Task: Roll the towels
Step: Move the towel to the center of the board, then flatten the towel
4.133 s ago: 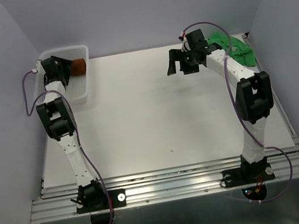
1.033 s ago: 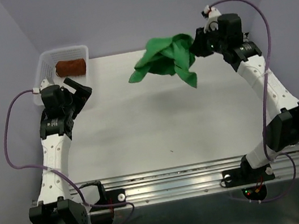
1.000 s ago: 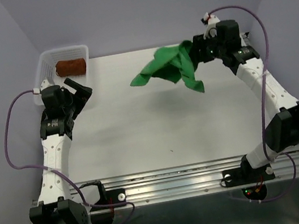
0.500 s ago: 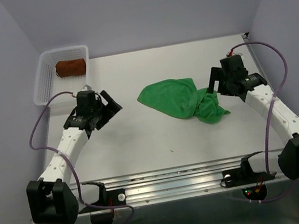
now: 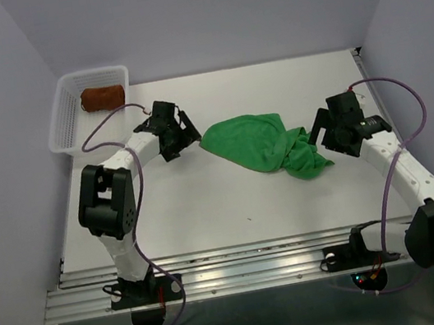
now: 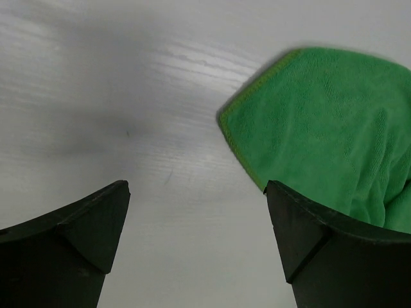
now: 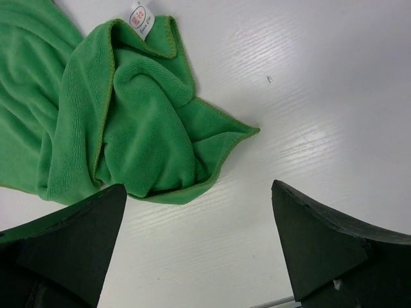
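The left gripper grips the green towel's flat corner (image 5: 203, 141) (image 6: 226, 120) next, opposite the towel's bunched end, to stretch the towel straight for rolling.
A green towel (image 5: 260, 143) lies crumpled on the white table, its left part flat and its right end bunched. My left gripper (image 5: 188, 132) is open and empty just left of the towel's left corner (image 6: 225, 115). My right gripper (image 5: 317, 127) is open and empty just right of the bunched end (image 7: 148, 147), which shows a white label (image 7: 140, 14). A rolled brown towel (image 5: 102, 97) lies in the white basket (image 5: 65, 125) at the back left.
The table's (image 5: 232, 202) near edge meets an aluminium rail (image 5: 251, 265) holding both arm bases. Purple cables loop beside each arm.
The right gripper carried the green towel from the back right, set it down mid-table and let go. The left arm swung from the basket to the towel's left corner.
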### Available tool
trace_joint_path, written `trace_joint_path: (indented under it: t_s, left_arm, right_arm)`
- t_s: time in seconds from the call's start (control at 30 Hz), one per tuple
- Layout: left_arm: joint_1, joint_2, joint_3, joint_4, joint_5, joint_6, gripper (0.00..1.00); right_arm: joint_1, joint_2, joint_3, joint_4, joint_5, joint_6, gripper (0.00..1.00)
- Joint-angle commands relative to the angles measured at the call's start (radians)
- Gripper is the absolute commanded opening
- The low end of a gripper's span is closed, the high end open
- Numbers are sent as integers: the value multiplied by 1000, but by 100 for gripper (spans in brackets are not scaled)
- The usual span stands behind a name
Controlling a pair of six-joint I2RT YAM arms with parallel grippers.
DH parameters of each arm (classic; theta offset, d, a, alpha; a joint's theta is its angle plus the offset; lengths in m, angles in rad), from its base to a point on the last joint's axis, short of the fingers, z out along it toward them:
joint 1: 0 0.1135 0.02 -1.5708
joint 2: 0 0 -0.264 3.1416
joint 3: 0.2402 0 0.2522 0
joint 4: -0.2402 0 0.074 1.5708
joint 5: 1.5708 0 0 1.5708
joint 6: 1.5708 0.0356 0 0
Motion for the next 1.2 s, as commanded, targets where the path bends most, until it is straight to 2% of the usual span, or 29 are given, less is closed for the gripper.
trace_joint_path:
  t_s: [0.0, 0.23, 0.33, 0.43, 0.57, 0.6, 0.7, 0.93, 1.1, 1.17]
  left_arm:
    - [-8, 114, 117, -18, -34, 49, 97]
    - [-54, 240, 188, -23, -1, 97, 91]
    - [-68, 274, 190, -28, -35, 101, 90]
    - [-70, 312, 214, -48, -55, 104, 83]
    - [-80, 335, 237, -63, -96, 124, 68]
    - [-86, 338, 236, -64, -106, 127, 62]
    - [-88, 358, 236, -71, -124, 124, 55]
    - [-96, 404, 265, -80, -119, 132, 52]
    - [-122, 427, 294, -127, -167, 155, 52]
    - [-126, 436, 293, -140, -184, 155, 49]
  right_arm:
    - [-11, 13, 30, 16, -6, 23, 100]
    - [-97, 36, 21, 50, -55, 12, 100]
    - [-126, 46, 20, 76, -91, -6, 100]
    - [-126, 54, 12, 113, -122, -21, 100]
    - [-135, 76, 21, 121, -121, -29, 100]
    - [-135, 86, 26, 122, -128, -32, 100]
    - [-144, 95, 26, 130, -144, -35, 100]
    - [-144, 97, 17, 134, -147, -52, 100]
    - [-154, 105, 20, 139, -125, -54, 100]
    - [-154, 114, 20, 147, -125, -55, 100]
